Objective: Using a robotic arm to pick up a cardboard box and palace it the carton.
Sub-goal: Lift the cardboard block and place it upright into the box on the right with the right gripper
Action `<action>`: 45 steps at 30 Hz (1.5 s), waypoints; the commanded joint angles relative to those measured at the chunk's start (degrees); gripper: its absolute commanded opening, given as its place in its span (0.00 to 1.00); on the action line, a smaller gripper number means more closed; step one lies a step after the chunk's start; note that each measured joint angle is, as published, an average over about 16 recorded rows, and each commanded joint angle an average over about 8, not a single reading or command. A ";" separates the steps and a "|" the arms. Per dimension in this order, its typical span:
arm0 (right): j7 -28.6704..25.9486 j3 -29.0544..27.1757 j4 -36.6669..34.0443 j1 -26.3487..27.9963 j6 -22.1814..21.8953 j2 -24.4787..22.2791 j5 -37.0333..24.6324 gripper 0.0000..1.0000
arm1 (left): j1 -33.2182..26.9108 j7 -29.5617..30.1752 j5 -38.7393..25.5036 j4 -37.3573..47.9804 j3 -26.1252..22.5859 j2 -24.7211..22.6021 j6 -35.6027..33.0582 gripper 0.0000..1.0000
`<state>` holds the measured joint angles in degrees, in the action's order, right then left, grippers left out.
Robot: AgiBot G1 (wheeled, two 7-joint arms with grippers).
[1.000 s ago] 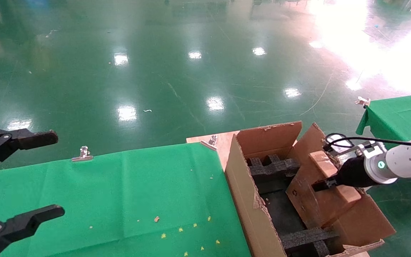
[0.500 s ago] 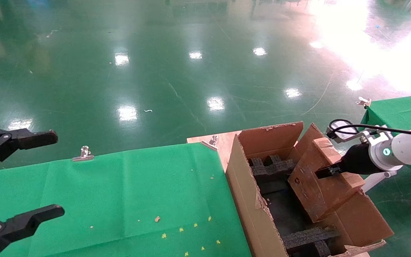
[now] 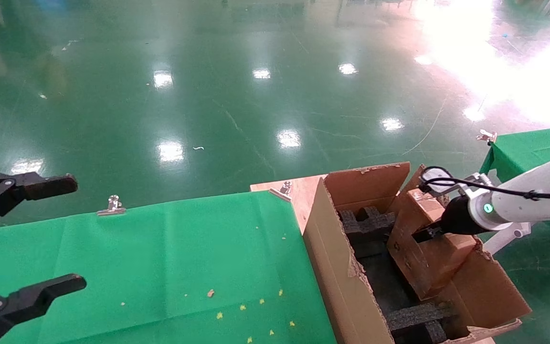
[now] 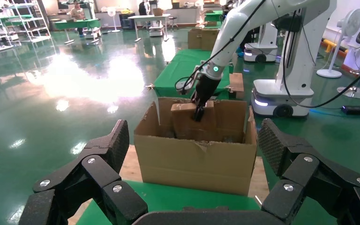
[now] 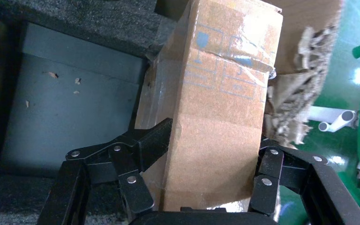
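My right gripper should lower the box before releasing it, because the box's lower edge [image 3: 406,276] hangs tilted above the carton's black bottom [image 3: 386,276] in the head view.
The robotic arm [image 3: 533,191], white with a green ring, reaches in from the right. Its right gripper [image 3: 430,234] [image 5: 214,140] is shut on the cardboard box [image 3: 423,253] [image 5: 220,93], one finger on each broad side. The taped brown box stands tilted on edge, its lower part inside the carton [image 3: 332,267] [image 4: 197,159], close to the carton's right wall. Black foam inserts [image 3: 368,224] line the carton's bottom. My left gripper [image 3: 72,231] [image 4: 193,136] hangs open and empty over the green cloth at the far left.
A green cloth table [image 3: 160,258] with metal clips [image 3: 111,205] lies left of the carton, and a bare wooden board [image 3: 299,191] shows at its corner. A second green table [image 3: 533,148] stands at the right. Shiny green floor lies beyond.
The right arm has swung the cardboard box inward and lower into the carton, and the box now stands steeper. The left gripper has not moved.
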<state>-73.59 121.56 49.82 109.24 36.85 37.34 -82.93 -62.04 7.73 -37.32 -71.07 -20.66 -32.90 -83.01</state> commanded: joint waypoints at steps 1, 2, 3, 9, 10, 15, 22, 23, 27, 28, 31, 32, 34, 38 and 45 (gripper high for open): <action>-0.69 0.21 0.05 -0.41 -0.28 0.43 -0.32 0.00 | 0.00 0.00 0.00 0.00 0.00 0.00 0.00 1.00; -0.86 0.28 0.12 -0.70 -0.43 0.50 -0.33 0.00 | 0.00 0.00 0.00 0.00 0.00 0.00 0.00 1.00; -1.02 0.34 0.17 -1.01 -0.60 0.55 -0.32 0.00 | 0.00 0.00 0.00 0.00 0.00 0.00 0.00 1.00; -1.56 0.64 -0.27 -3.39 -1.96 1.05 -0.07 0.00 | 0.00 0.00 0.00 0.00 0.00 0.00 0.00 1.00; -1.58 0.66 -0.50 -3.86 -2.19 1.21 0.03 0.00 | 0.00 0.00 0.00 0.00 0.00 0.00 0.00 1.00; -1.26 0.66 -2.06 -6.23 -2.93 2.31 0.85 0.00 | 0.00 0.00 0.00 0.00 0.00 0.00 0.00 1.00; 0.19 0.19 -4.52 -9.32 -3.01 3.70 2.96 0.00 | 0.00 0.00 0.00 0.00 0.00 0.00 0.00 1.00; 0.47 0.07 -4.90 -9.76 -2.93 3.87 3.36 0.00 | 0.00 0.00 0.00 0.00 0.00 0.00 0.00 1.00; 1.87 -0.45 -6.53 -11.49 -2.56 4.46 5.01 0.00 | 0.00 0.00 0.00 0.00 0.00 0.00 0.00 1.00; 2.28 -0.61 -6.98 -11.89 -2.41 4.60 5.45 0.00 | 0.00 0.00 0.00 0.00 0.00 0.00 0.00 1.00; 3.68 -1.14 -8.30 -12.89 -1.90 4.96 6.76 0.01 | 0.00 0.00 0.00 0.00 -0.01 0.00 0.00 1.00; 4.10 -1.30 -8.65 -13.10 -1.73 5.05 7.11 0.07 | 0.00 0.00 0.00 0.00 -0.01 0.00 0.00 1.00; 4.93 -1.63 -9.33 -13.44 -1.43 5.22 7.75 0.32 | 0.00 0.00 0.01 0.00 0.00 0.00 0.00 1.00; 6.17 -2.26 -10.37 -13.85 -0.95 5.47 8.75 0.82 | 0.01 0.00 0.02 0.01 0.00 0.00 0.01 1.00; 6.38 -2.52 -10.61 -14.03 -0.69 5.58 9.09 1.00 | 0.02 0.00 0.02 0.02 0.00 0.01 0.02 1.00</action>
<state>-67.23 119.12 39.29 95.26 36.09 42.90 -73.95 -62.03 7.73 -37.30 -71.05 -20.65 -32.89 -83.00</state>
